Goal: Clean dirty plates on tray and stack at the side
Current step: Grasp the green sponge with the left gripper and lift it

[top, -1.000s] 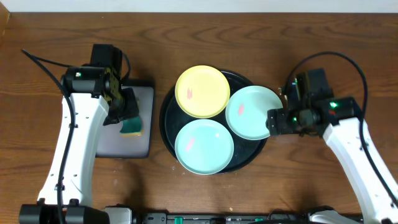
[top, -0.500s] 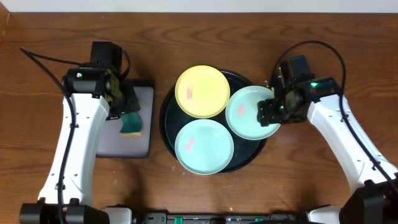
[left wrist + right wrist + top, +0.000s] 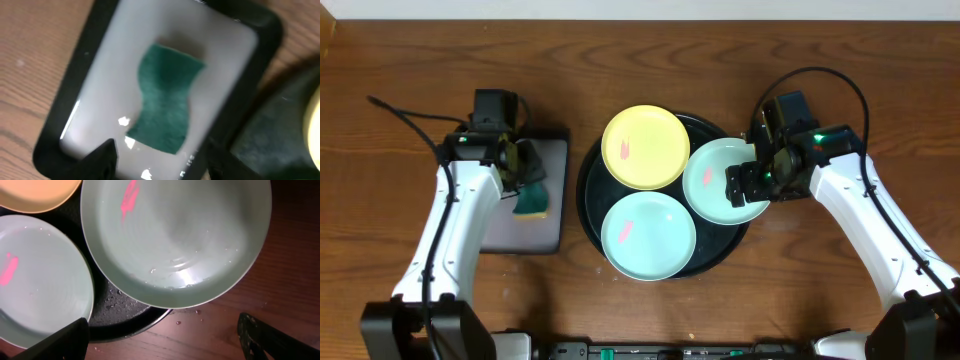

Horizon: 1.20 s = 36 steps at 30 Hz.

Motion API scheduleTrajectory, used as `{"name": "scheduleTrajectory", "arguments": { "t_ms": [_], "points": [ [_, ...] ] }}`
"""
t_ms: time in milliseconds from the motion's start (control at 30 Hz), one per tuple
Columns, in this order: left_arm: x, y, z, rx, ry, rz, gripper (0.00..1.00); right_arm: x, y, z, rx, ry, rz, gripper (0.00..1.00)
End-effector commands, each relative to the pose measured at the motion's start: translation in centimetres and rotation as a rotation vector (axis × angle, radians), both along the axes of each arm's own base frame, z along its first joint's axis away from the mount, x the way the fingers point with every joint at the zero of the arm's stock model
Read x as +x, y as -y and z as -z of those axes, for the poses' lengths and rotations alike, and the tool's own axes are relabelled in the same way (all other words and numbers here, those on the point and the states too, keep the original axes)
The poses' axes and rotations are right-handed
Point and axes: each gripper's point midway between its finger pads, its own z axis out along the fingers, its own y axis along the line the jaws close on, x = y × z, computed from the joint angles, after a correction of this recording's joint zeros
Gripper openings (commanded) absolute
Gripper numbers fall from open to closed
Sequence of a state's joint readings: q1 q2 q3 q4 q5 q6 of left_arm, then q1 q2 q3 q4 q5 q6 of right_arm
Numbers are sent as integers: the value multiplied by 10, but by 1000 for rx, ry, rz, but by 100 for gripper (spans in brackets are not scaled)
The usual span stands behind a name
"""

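Note:
I should next use my left gripper to grab the green sponge from above across its narrow middle (image 3: 531, 197) (image 3: 166, 99), with my fingers on its long sides. This leaves its bottom free to clean plates.
The round black tray (image 3: 718, 243) holds three plates: a pale yellow plate (image 3: 645, 148) at the back, a mint-teal plate (image 3: 648, 236) at the front and a mint-teal plate (image 3: 712, 180) at the right. Each has a pink smear. My right gripper (image 3: 744, 185) is open and empty above the right plate's outer edge. In the right wrist view (image 3: 165, 345) its fingers straddle that plate (image 3: 175, 240) and the tray rim (image 3: 125, 307). My left gripper (image 3: 525, 172) is open and empty just above a green sponge (image 3: 531, 204), which also shows in the left wrist view (image 3: 167, 102).
The sponge lies in a smaller rectangular black-rimmed tray (image 3: 510, 230) left of the round tray; its rim shows in the left wrist view (image 3: 80, 85). Bare wooden table (image 3: 840, 80) lies around both trays. Cables trail from both arms.
My right gripper has moved left a little further over the right teal plate's edge. My left arm has shifted slightly over the sponge. Plates and sponge have not moved.

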State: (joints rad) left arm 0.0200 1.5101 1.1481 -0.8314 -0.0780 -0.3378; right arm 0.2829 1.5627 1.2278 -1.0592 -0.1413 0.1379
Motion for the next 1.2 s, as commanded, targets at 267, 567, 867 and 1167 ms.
{"name": "scheduleTrajectory", "arguments": {
  "t_ms": [267, 567, 867, 1167],
  "points": [
    [4, 10, 62, -145, -148, 98, 53, 4, -2, -4, 10, 15, 3, 92],
    [1, 3, 89, -111, -223, 97, 53, 5, 0, -4, -2, 17, 5, 93],
    [-5, 1, 95, -94, -240, 92, 53, 6, 4, -3, -26, 24, 10, 93],
    [-8, -2, 108, -78, -227, 90, 41, 6, 4, -3, -27, 22, 10, 93]
  ]
}}
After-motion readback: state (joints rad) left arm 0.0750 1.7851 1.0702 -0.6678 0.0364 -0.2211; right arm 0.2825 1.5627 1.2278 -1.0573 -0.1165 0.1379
